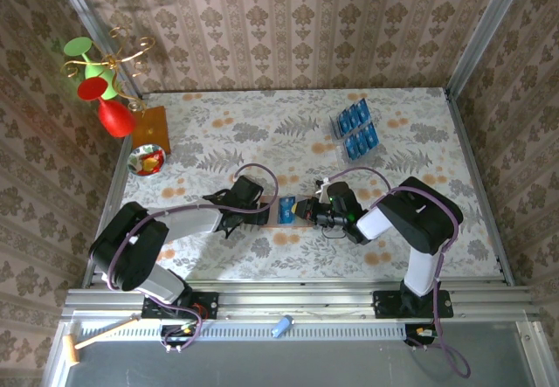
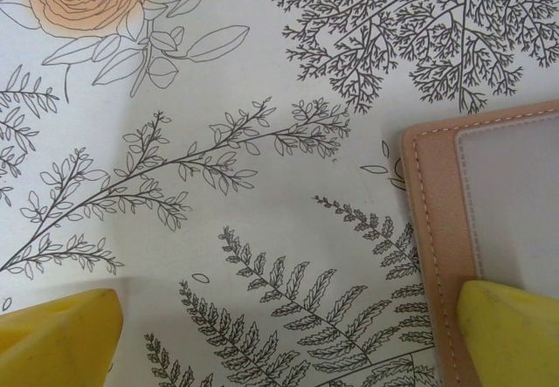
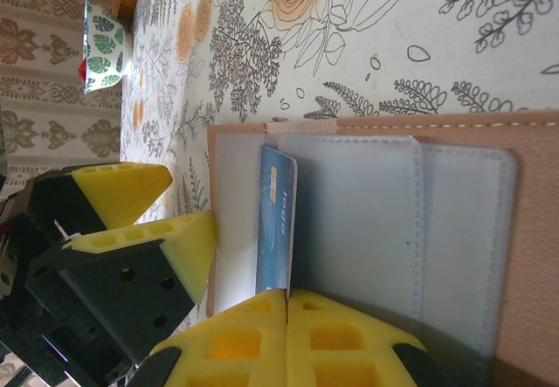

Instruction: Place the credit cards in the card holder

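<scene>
My right gripper should open now, because the credit card's lower edge is inside the grey slot's opening [image 1: 279, 210] [image 3: 254, 230] and the card would rest there.
The card holder [image 3: 463, 230], a salmon-brown wallet, lies open and flat on the floral table, its pale grey slots facing up; it also shows in the top view as the card holder [image 1: 297, 211]. My right gripper [image 3: 286, 298] is shut on a blue credit card [image 3: 276, 221], which stands on edge at the mouth of a grey slot. My left gripper [image 2: 288, 343] is open, one yellow finger [image 2: 515, 335] resting on the wallet's edge [image 2: 437, 230] and the other finger [image 2: 52, 339] on the tablecloth. More blue credit cards [image 1: 354, 129] sit at the back right.
A clear rack [image 1: 348, 118] holds the spare cards. At the back left stand a wooden board [image 1: 150, 127], a leaf-patterned bowl [image 1: 145, 160] and red and green goblets [image 1: 100, 86] on a gold stand. Metal rails [image 1: 476, 177] border the table.
</scene>
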`<state>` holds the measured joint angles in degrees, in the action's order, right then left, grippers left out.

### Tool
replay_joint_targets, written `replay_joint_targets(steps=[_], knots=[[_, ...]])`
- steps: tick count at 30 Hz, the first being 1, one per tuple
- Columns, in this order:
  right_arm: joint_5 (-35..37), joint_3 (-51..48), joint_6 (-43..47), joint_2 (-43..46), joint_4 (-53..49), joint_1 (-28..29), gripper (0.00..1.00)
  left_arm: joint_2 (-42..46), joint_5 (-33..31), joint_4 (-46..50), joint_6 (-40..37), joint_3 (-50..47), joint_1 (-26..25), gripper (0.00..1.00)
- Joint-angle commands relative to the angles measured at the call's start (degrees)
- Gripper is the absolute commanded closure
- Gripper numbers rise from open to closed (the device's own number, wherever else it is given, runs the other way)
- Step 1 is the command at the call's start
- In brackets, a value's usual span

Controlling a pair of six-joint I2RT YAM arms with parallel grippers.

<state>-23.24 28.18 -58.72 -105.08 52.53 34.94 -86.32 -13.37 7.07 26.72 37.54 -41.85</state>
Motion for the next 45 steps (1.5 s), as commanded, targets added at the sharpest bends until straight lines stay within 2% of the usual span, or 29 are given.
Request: replay_joint_targets(steps=[1, 6, 12, 19, 22, 26, 30, 33, 37, 41, 45], knots=[[-0.2, 0.1, 1.0, -1.1, -2.8, 0.6, 1.0, -1.4, 0.6, 0.5, -0.8, -0.5, 0.1, 0.0], [0.2, 0.3, 1.9, -0.2, -4.7, 0.6, 1.0, -1.4, 0.6, 0.5, -0.8, -0.6, 0.1, 0.0], [1.4, 0.4, 3.7, 2.9, -9.5, 0.6, 0.71, -1.6, 0.7, -0.1, -0.7, -1.0, 0.1, 0.0], [4.4, 4.5, 9.4, 10.0, -24.9, 0.5, 0.46, -1.7, 1.1, -1.6, -0.4, -1.8, 0.1, 0.0], [5.6, 7.5, 12.2, 11.9, -32.4, 0.6, 0.41, -1.7, 1.2, -2.4, -0.3, -2.3, 0.1, 0.0], [6.3, 10.2, 14.2, 12.6, -37.8, 0.6, 0.4, -1.7, 1.5, -3.7, -0.1, -3.0, 0.2, 0.0], [6.6, 11.5, 14.4, 12.3, -39.2, 0.6, 0.4, -1.8, 1.7, -4.8, 0.1, -3.6, 0.2, 0.0], [9.4, 12.3, 14.2, 12.5, -42.3, 0.6, 0.47, -1.7, 2.0, -5.5, 0.2, -3.9, 0.4, 0.0], [13.1, 14.6, 14.5, 12.3, -48.5, 0.7, 0.7, -1.6, 2.5, -6.1, 0.1, -4.1, 0.6, 0.0], [14.4, 17.4, 15.1, 10.7, -52.8, 0.7, 0.86, -1.5, 2.9, -6.7, -0.1, -4.3, 0.7, 0.0], [14.9, 19.5, 15.4, 9.1, -54.9, 1.0, 0.93, -1.5, 3.1, -7.2, 0.0, -4.7, 0.8, 0.0]])
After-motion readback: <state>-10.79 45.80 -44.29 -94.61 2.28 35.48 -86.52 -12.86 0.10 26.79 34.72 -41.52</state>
